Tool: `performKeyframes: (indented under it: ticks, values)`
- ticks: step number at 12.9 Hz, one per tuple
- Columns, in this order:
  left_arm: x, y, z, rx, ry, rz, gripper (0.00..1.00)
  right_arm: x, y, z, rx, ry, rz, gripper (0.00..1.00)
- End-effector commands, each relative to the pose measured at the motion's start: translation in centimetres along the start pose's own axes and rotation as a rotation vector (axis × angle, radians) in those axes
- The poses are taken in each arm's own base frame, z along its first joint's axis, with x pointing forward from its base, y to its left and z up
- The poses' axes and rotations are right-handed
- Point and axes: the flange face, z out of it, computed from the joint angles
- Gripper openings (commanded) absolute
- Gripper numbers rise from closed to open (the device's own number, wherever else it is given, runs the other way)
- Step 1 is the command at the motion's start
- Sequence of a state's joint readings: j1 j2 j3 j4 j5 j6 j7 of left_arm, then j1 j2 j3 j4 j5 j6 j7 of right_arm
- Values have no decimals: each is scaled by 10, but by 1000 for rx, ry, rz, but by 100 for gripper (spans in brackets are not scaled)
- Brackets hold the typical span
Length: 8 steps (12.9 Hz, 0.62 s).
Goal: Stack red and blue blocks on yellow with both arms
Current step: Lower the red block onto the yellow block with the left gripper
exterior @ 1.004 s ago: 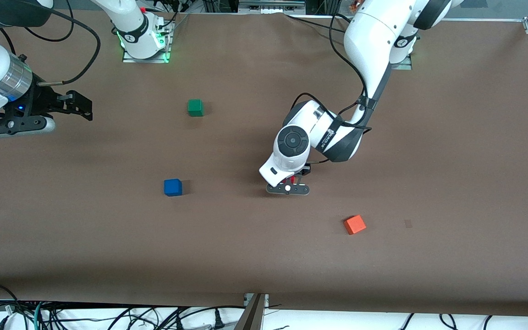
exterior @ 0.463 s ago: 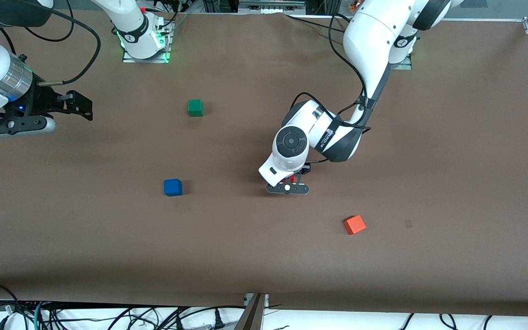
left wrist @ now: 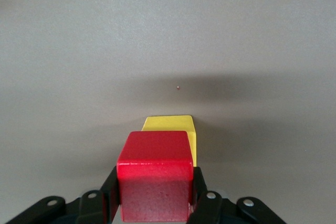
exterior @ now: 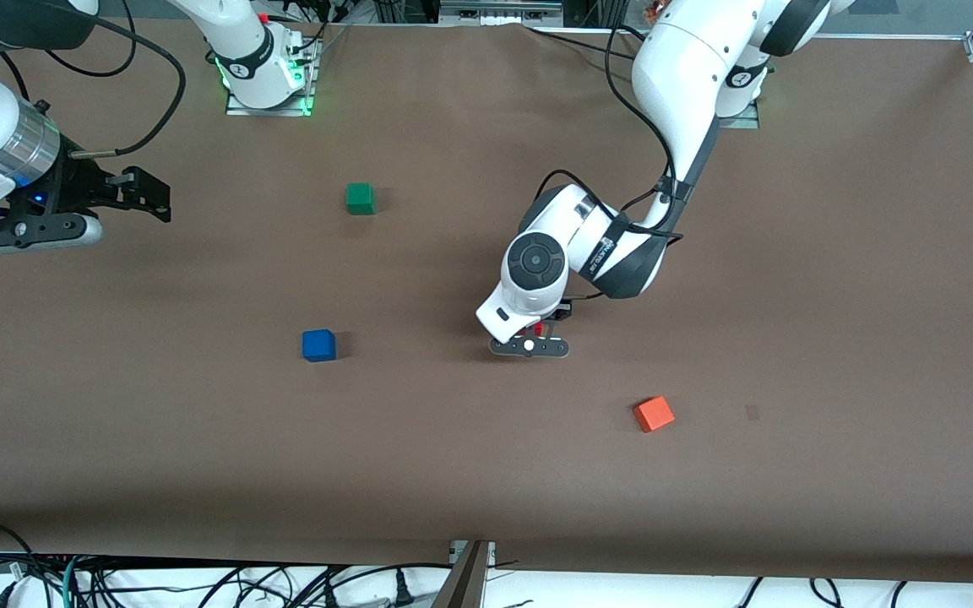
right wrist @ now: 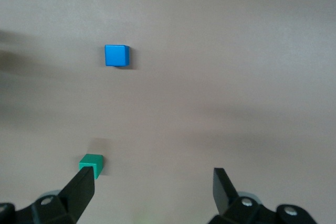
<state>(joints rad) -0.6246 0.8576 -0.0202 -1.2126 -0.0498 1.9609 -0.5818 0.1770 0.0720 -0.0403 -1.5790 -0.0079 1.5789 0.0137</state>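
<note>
The red block is over the yellow block (left wrist: 168, 123) but not yet lined up with it, so my left gripper needs to line up and lower the red block before it lets go.
My left gripper (exterior: 537, 336) is over the middle of the table, shut on the red block (left wrist: 154, 153). The red block is over the yellow block (left wrist: 168, 123) but not lined up with it: in the left wrist view the yellow block shows just past it and sticks out to the right; I cannot tell if they touch. In the front view only a sliver of the red block (exterior: 540, 328) shows and the yellow block is hidden under the left hand. The blue block (exterior: 318, 345) lies on the table toward the right arm's end and also shows in the right wrist view (right wrist: 116, 55). My right gripper (exterior: 145, 194) is open and empty (right wrist: 153, 179), waiting above the right arm's end.
A green cube (exterior: 360, 198) lies farther from the front camera than the blue block, and shows by a right finger in the right wrist view (right wrist: 91, 163). An orange cube (exterior: 654, 414) lies nearer the front camera, toward the left arm's end. The brown table (exterior: 790, 295) is otherwise bare.
The left arm's wrist has shifted very slightly with the red block still held. The right arm and the loose cubes have not moved.
</note>
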Motion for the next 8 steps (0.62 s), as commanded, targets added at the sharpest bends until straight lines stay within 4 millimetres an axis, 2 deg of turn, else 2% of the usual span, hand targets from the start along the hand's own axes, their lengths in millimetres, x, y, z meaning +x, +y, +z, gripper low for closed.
performKeyframes:
  ticks: [1, 8]
  values:
    - [-2, 10, 17, 30, -4, -5, 0, 1, -1, -6, -12, 8, -13, 100]
    - [-2, 11, 17, 29, 2, 2, 0, 1, -1, -6, -12, 8, -13, 100]
